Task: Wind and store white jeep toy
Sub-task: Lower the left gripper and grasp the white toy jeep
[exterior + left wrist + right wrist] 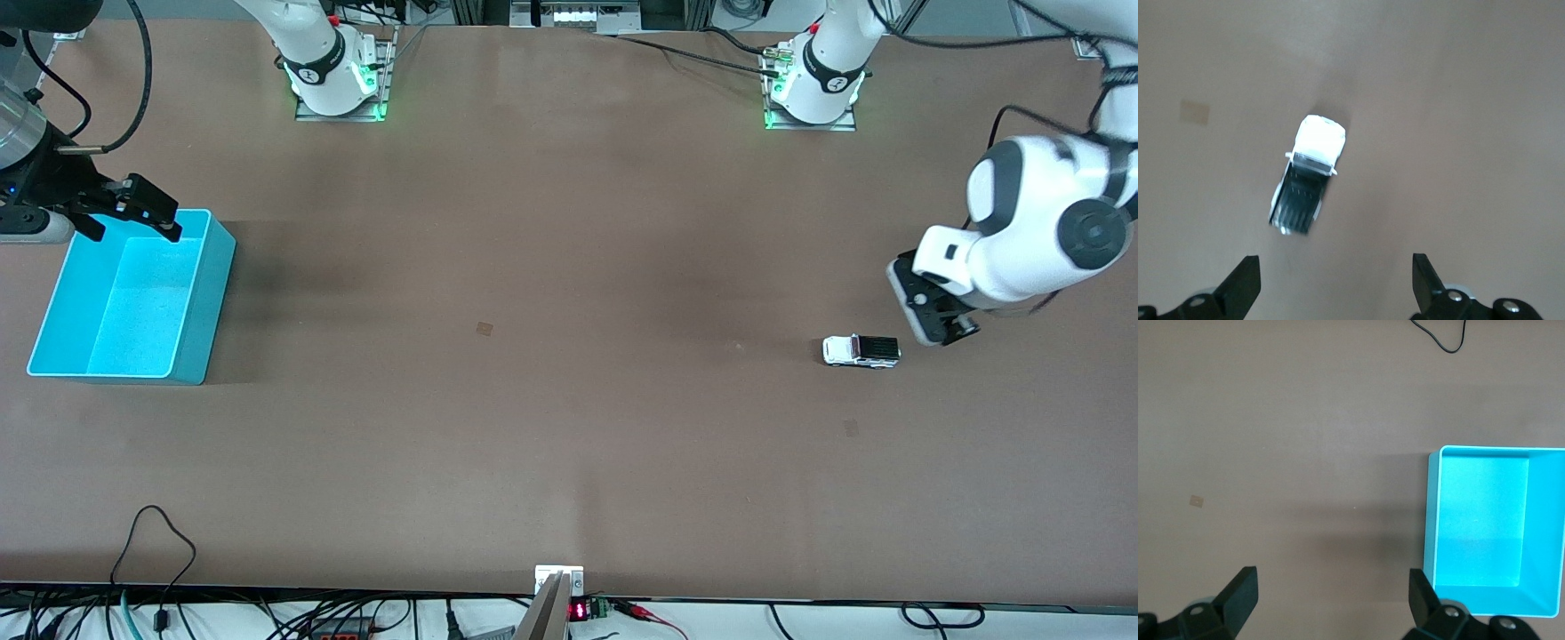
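Observation:
Next, my left gripper grips the jeep by its black rear panel [880,348] [1299,199] to wind the white jeep toy.
The white jeep toy [861,350] stands on the brown table toward the left arm's end, its black rear panel pointing at that end. My left gripper [931,313] hangs open well above the table beside the jeep's black end. In the left wrist view the jeep [1306,175] lies ahead of the open, empty gripper [1336,281], not between the fingers. The cyan bin [206,307] sits at the right arm's end and holds nothing. My right gripper [133,227] hovers open over the bin's farther rim. The right wrist view shows the bin [1432,520] beside the open gripper [1331,597].
The two arm bases [336,76] [813,84] stand along the table's farther edge. A small tan mark [484,329] lies mid-table and another faint mark [851,428] is nearer the camera than the jeep. Cables [160,551] run along the near edge.

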`<control>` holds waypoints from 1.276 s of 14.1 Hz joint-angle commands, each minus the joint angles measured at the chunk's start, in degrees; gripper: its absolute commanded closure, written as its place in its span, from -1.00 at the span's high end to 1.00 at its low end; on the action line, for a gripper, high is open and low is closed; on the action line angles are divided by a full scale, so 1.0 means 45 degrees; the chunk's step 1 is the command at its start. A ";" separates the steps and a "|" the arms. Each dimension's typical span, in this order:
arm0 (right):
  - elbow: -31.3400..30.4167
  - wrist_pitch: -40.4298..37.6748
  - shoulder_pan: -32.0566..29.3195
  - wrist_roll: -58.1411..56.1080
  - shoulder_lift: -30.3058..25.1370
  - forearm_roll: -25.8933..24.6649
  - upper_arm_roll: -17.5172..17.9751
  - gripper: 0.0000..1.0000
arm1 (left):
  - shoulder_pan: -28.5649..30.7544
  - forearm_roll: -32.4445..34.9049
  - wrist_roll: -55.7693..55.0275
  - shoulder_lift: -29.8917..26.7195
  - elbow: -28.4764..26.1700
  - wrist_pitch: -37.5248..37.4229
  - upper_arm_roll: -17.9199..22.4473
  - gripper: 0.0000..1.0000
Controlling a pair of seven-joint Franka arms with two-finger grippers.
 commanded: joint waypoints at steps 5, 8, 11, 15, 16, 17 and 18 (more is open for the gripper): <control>0.0005 -0.0181 -0.0135 -0.0221 -0.0132 0.0160 0.0045 1.00 | -0.0031 0.0218 0.2485 0.1616 -0.0573 0.3278 0.0000 1.00; 0.0005 -0.0181 -0.0135 -0.0221 -0.0132 0.0160 0.0045 1.00 | -0.0031 0.0237 0.2894 0.2437 -0.0613 0.3982 0.0000 1.00; 0.0005 -0.0181 -0.0154 -0.0202 -0.0132 0.0160 0.0045 1.00 | -0.0031 0.0218 0.2973 0.2634 -0.0613 0.4394 0.0000 1.00; 0.0005 -0.0181 -0.0154 -0.0221 -0.0132 0.0160 0.0045 1.00 | -0.0012 0.0510 0.2993 0.2848 -0.0613 0.4863 0.0019 1.00; 0.0005 -0.0181 -0.0135 -0.0202 -0.0132 0.0160 0.0045 1.00 | -0.0011 0.0511 0.3012 0.2927 -0.0613 0.5038 0.0019 0.92; 0.0005 -0.0181 -0.0154 -0.0202 -0.0132 0.0160 0.0045 1.00 | -0.0011 0.0511 0.3013 0.2947 -0.0613 0.5078 0.0019 0.72; 0.0005 -0.0181 -0.0154 -0.0202 -0.0132 0.0160 0.0045 1.00 | 0.0008 0.0511 0.2993 0.2966 -0.0632 0.5040 0.0019 0.50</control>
